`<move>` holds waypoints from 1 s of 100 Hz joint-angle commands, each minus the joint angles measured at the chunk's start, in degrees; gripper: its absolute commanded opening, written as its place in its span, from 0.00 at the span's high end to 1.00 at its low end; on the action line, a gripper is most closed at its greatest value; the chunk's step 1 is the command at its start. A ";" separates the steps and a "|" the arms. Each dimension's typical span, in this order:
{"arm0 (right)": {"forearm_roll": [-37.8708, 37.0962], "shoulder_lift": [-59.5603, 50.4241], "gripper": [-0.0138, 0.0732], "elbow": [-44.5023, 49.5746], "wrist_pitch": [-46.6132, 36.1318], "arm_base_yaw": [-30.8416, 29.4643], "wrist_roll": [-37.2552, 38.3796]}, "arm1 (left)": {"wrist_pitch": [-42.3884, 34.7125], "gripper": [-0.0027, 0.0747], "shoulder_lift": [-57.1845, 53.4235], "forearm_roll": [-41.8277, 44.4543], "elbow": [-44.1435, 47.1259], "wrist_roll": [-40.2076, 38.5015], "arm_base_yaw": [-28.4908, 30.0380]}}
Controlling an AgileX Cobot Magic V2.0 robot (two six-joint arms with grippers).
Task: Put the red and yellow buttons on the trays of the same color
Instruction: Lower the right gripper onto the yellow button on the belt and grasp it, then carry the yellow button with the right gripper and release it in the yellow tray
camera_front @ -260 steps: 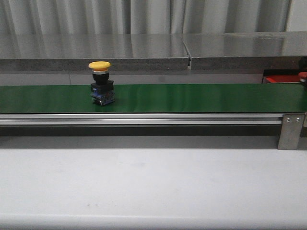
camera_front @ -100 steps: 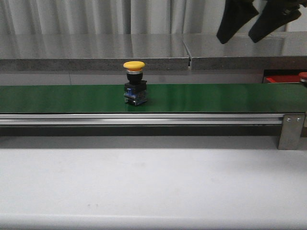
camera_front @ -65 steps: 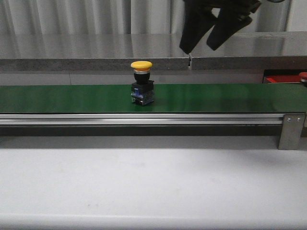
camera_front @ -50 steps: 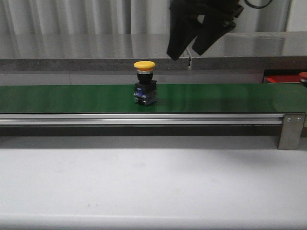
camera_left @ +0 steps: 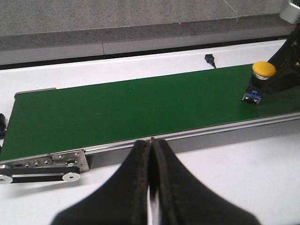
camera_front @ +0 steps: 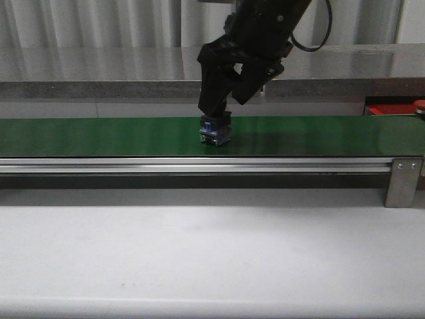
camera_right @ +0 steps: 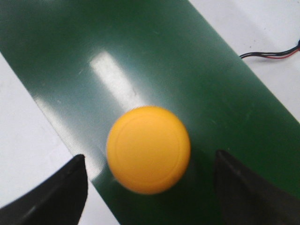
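Note:
My right gripper closes now, which would catch the yellow button. Its fingers reach down by the blue and black base, either side of the round cap [camera_right: 148, 149].
A yellow button stands on the green belt [camera_front: 99, 136]. From the front only its blue and black base [camera_front: 216, 131] shows, because my right gripper [camera_front: 222, 109] hangs over the cap. In the right wrist view the round yellow cap [camera_right: 148, 149] lies between the two black fingers [camera_right: 70, 187], with a gap on each side; the right gripper [camera_right: 149, 155] is open. The left wrist view shows the yellow button [camera_left: 264, 69] far along the belt. My left gripper [camera_left: 151, 140] is shut on nothing, over the white table. A red tray [camera_front: 388, 109] sits at the far right. No yellow tray is in view.
A small red button [camera_front: 420, 104] shows at the right edge by the red tray. The belt's aluminium rail [camera_front: 199, 165] runs along its front, ending in a metal bracket [camera_front: 403, 181]. A grey stone ledge [camera_front: 133, 83] lies behind the belt. White table [camera_front: 212, 252] lies in front.
The yellow button has ridden the belt to the right. My right gripper came down from the upper right and now straddles the button's cap, still open.

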 commanded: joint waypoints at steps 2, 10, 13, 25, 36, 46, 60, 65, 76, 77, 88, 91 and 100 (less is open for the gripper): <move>1.98 -2.97 0.25 -2.02 -4.15 -0.04 -0.74 | -3.80 0.99 0.07 -1.13 -1.63 -0.18 -0.45; 2.11 -2.97 0.40 -2.02 -4.78 -0.04 -0.74 | -3.80 0.99 0.07 -1.13 -1.63 -0.18 -0.45; 2.11 -2.97 0.46 -2.02 -4.86 -0.09 -0.74 | -3.80 0.99 0.07 -1.13 -1.63 -0.18 -0.45; 2.17 -2.97 0.71 -2.02 -4.66 -0.09 -0.63 | -3.80 0.99 0.07 -1.13 -1.63 -0.18 -0.45; 2.40 -3.56 0.84 -1.92 -4.66 -0.09 -0.24 | -3.80 0.99 0.07 -1.13 -1.63 -0.18 -0.45; 2.40 -5.01 0.87 -1.34 -4.66 -0.14 0.63 | -3.80 0.99 0.07 -1.13 -1.63 -0.18 -0.45; 2.40 -8.53 0.87 1.25 -5.41 -0.34 1.49 | -3.80 0.99 0.07 -1.13 -1.63 -0.18 -0.45; 2.40 -10.11 0.87 2.59 -6.05 -0.67 2.15 | -3.80 0.99 0.07 -1.13 -1.63 -0.18 -0.45; 2.40 -13.45 0.87 6.18 -7.89 -1.88 2.92 | -3.80 0.99 0.07 -1.13 -1.63 -0.18 -0.45; 2.40 -13.91 0.87 6.69 -8.01 -2.07 2.92 | -3.80 0.99 0.07 -1.13 -1.63 -0.18 -0.45; 2.40 -17.42 0.87 10.63 -9.10 -3.99 3.17 | -3.80 0.99 0.07 -1.13 -1.63 -0.18 -0.45; 2.40 -18.59 0.87 11.52 -9.10 -4.89 3.17 | -3.80 0.99 0.07 -1.13 -1.63 -0.18 -0.45; 2.40 -21.71 0.87 14.51 -9.10 -7.38 3.20 | -3.80 0.99 0.07 -1.13 -1.63 -0.18 -0.45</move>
